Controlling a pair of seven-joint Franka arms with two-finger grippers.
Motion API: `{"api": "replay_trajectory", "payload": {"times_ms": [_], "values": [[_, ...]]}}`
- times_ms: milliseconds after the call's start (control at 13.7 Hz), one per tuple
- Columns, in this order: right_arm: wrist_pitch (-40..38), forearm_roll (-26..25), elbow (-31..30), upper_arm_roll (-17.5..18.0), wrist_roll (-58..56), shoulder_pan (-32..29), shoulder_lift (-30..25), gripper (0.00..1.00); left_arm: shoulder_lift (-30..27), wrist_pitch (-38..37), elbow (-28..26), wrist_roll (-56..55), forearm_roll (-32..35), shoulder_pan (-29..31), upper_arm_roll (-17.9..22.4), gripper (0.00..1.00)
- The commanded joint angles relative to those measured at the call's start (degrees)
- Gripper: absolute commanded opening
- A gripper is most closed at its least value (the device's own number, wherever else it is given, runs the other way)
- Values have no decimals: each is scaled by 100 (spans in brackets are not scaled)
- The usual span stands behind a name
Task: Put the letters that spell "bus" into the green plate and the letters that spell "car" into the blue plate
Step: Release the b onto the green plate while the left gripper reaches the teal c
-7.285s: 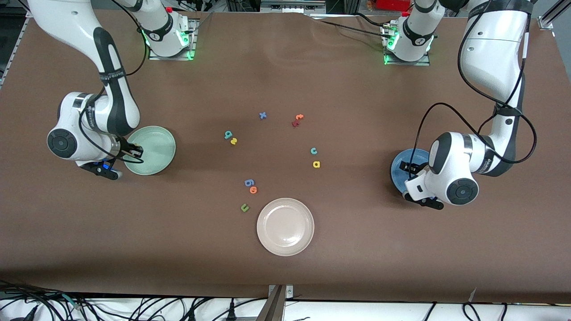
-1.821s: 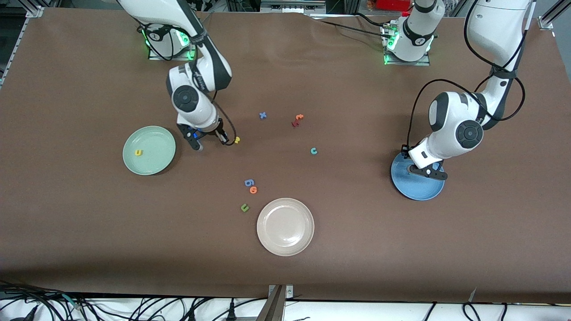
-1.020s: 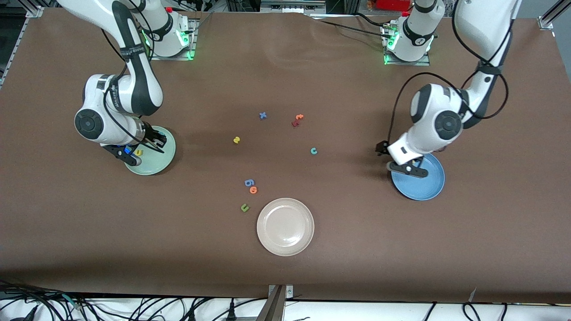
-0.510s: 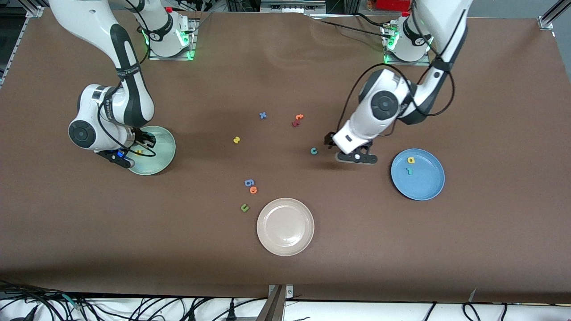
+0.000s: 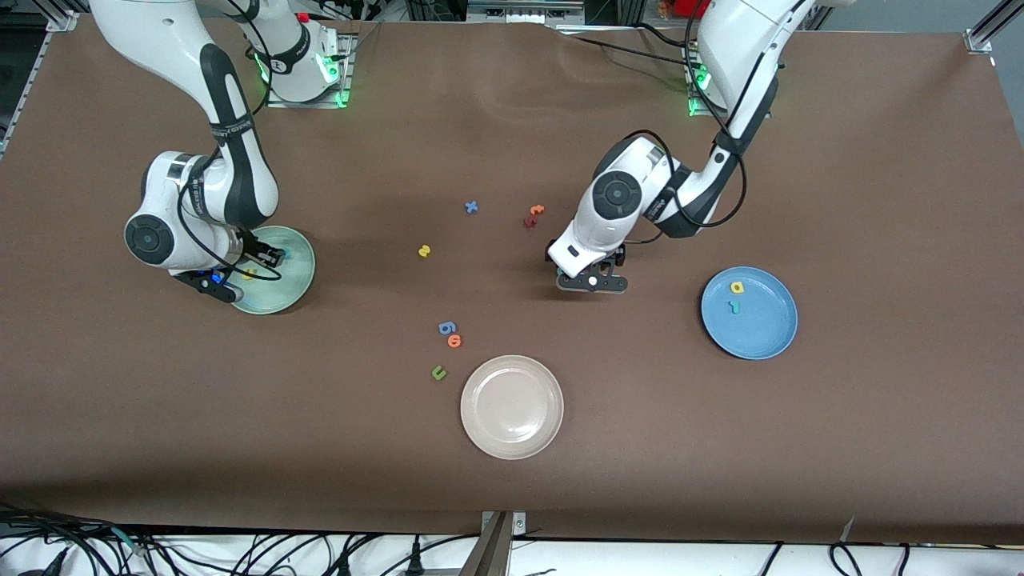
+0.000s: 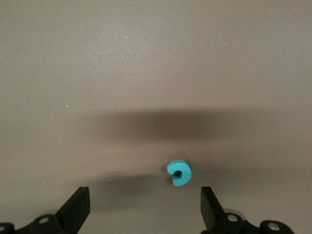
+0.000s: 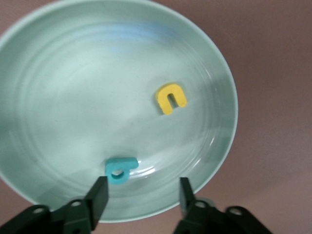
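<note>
The teal "c" is still out of reach of my fingers in the left wrist view. My left gripper isn't ready to close yet and needs to lower about 3 cm and move about 3 cm across toward it first.
The pale green plate (image 5: 298,280) lies at the right arm's end of the table. In it are a yellow "u" (image 7: 171,97) and a teal "b" (image 7: 120,169). My right gripper (image 7: 141,195) hangs open just over the green plate (image 7: 58,97), with the "b" lying free by one fingertip. My left gripper (image 6: 144,212) is open low over the table's middle, and the teal "c" (image 6: 179,173) lies just ahead of its fingers, untouched. The blue plate (image 5: 768,328) holds a yellow "a" (image 5: 737,287) and a teal "r" (image 5: 734,306). A yellow "s" (image 5: 424,251) lies on the table.
A beige plate (image 5: 512,408) sits nearest the front camera. Loose letters lie about the middle: a blue "x" (image 5: 471,207), an orange "t" (image 5: 537,210), a dark red piece (image 5: 529,222), a blue "6" shape (image 5: 446,327), an orange "o" (image 5: 454,341), a dark green "u" (image 5: 438,372).
My right gripper has opened and let the teal "b" go into the green plate. My left arm has swung from the blue plate to the teal "c".
</note>
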Motion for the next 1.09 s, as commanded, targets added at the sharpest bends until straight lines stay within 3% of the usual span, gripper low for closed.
{"api": "replay_trajectory", "payload": {"times_ms": [0, 437, 583, 801, 1020], "values": [[-342, 92, 168, 13, -23, 44, -310, 99, 152, -74, 193, -395, 305, -121, 60, 100], [-1547, 162, 1091, 198, 1275, 334, -363, 99, 582, -47, 675, -658, 323, -270, 60, 100], [-1521, 678, 1145, 512, 2013, 396, -363, 99, 635, -47, 685, -711, 323, -332, 68, 100], [-1022, 743, 1145, 1119, 3058, 457, -293, 99, 671, -39, 694, -729, 323, -341, 68, 99], [-442, 743, 1127, 1341, 3991, 921, -91, 99, 715, -39, 729, -782, 323, -349, 77, 84]]}}
